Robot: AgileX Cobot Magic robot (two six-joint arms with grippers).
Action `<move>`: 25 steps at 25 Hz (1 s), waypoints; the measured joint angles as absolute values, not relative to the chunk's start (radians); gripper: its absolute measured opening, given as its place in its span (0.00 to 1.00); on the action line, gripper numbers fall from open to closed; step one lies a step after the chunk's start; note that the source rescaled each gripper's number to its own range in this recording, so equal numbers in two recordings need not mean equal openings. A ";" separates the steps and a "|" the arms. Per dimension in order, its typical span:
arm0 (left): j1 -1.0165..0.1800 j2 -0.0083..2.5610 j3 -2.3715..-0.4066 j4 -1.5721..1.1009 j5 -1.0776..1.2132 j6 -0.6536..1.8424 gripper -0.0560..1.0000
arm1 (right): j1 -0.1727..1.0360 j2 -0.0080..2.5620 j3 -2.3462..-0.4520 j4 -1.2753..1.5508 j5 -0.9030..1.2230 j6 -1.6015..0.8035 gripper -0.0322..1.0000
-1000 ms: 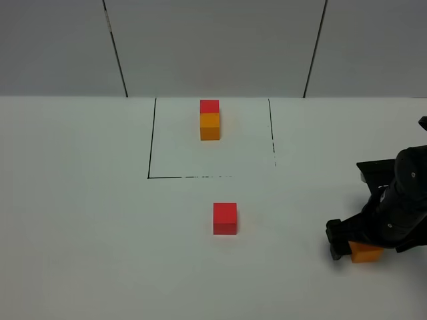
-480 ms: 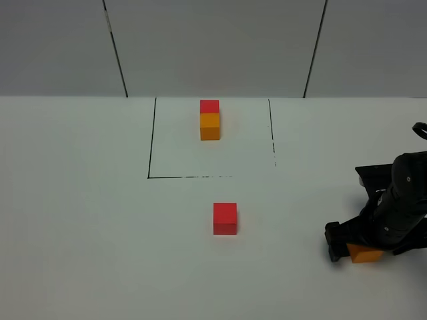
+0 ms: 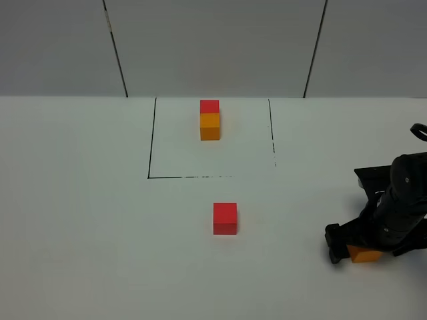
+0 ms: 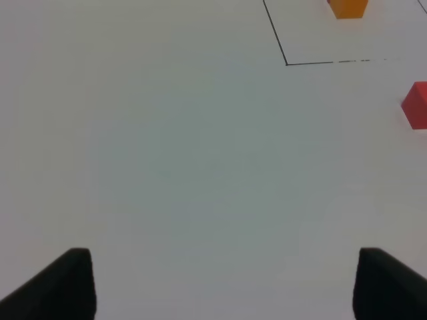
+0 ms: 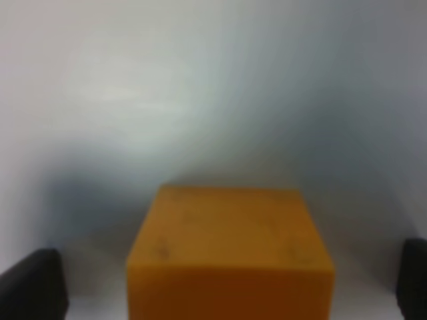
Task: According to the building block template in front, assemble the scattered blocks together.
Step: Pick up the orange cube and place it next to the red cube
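My open fingers stand low on either side of the orange block in the right wrist view, so it is time for my right gripper to close and catch it now.
The template stands at the back inside a black outlined rectangle: a red block (image 3: 209,106) directly behind an orange block (image 3: 209,126). A loose red block (image 3: 225,218) sits mid-table and also shows in the left wrist view (image 4: 417,105). A loose orange block (image 3: 363,254) lies at the right, mostly covered by my right gripper (image 3: 360,245). In the right wrist view the orange block (image 5: 230,257) sits between the open fingers, with a gap on each side. My left gripper (image 4: 223,287) is open and empty over bare table, and it is out of the exterior view.
The black outline (image 3: 150,153) marks the template area, and its corner shows in the left wrist view (image 4: 287,63). The template's orange block (image 4: 347,7) sits at that view's edge. White table surrounds the loose red block.
My right gripper has sunk a little lower over the loose orange block, covering more of it. The blocks have not moved.
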State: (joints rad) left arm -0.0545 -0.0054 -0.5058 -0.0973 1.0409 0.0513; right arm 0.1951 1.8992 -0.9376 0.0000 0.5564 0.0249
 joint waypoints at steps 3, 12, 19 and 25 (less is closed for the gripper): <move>-0.055 -0.005 -0.506 -0.097 1.041 0.051 0.67 | 0.195 1.903 -0.942 0.000 0.563 0.025 1.00; -0.055 -0.005 -0.506 -0.097 1.041 0.051 0.67 | 0.195 1.908 -0.945 -0.024 0.582 0.018 0.74; -0.055 -0.005 -0.506 -0.097 1.041 0.051 0.67 | 0.195 1.909 -0.945 -0.028 0.594 0.018 0.26; -0.055 -0.005 -0.506 -0.097 1.041 0.051 0.67 | 0.194 1.910 -0.969 -0.013 0.628 -0.026 0.15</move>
